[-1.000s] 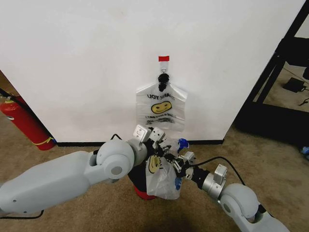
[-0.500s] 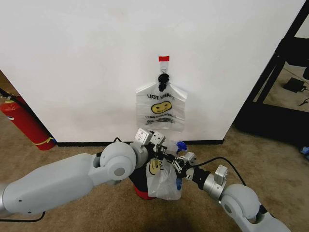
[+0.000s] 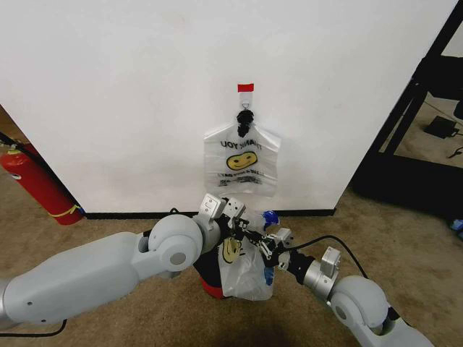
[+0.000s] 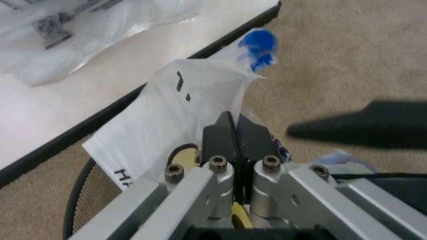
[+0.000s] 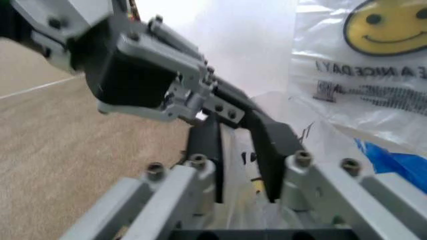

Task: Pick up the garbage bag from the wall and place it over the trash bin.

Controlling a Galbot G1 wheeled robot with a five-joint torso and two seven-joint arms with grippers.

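Note:
I need to pinch the garbage bag by its top edge (image 3: pixel 251 236) with my right gripper next. That edge stands up between my fingers, while the thin film below it hangs slack.
The garbage bag (image 3: pixel 244 266), thin clear plastic with a yellow smiley face, hangs over the trash bin (image 3: pixel 210 286), whose red base shows under it. My left gripper (image 3: pixel 237 225) is shut on the bag's top edge. In the left wrist view the black fingers (image 4: pixel 227 136) pinch the bag (image 4: pixel 167 107), with the bin's mesh rim (image 4: pixel 79 200) below. My right gripper (image 3: pixel 262 244) sits just right of the left one. In the right wrist view it (image 5: pixel 230 137) is open with bag film (image 5: pixel 313 145) lying in the gap.
A bunch of like bags (image 3: pixel 241 161) hangs from a hook on the white wall above the bin. A red fire extinguisher (image 3: pixel 36 184) leans at the left. A black metal frame (image 3: pixel 419 94) stands at the right. The floor is brown carpet.
My left arm has shifted slightly right and down, carrying the bag with it. The right gripper has stayed close beside it.

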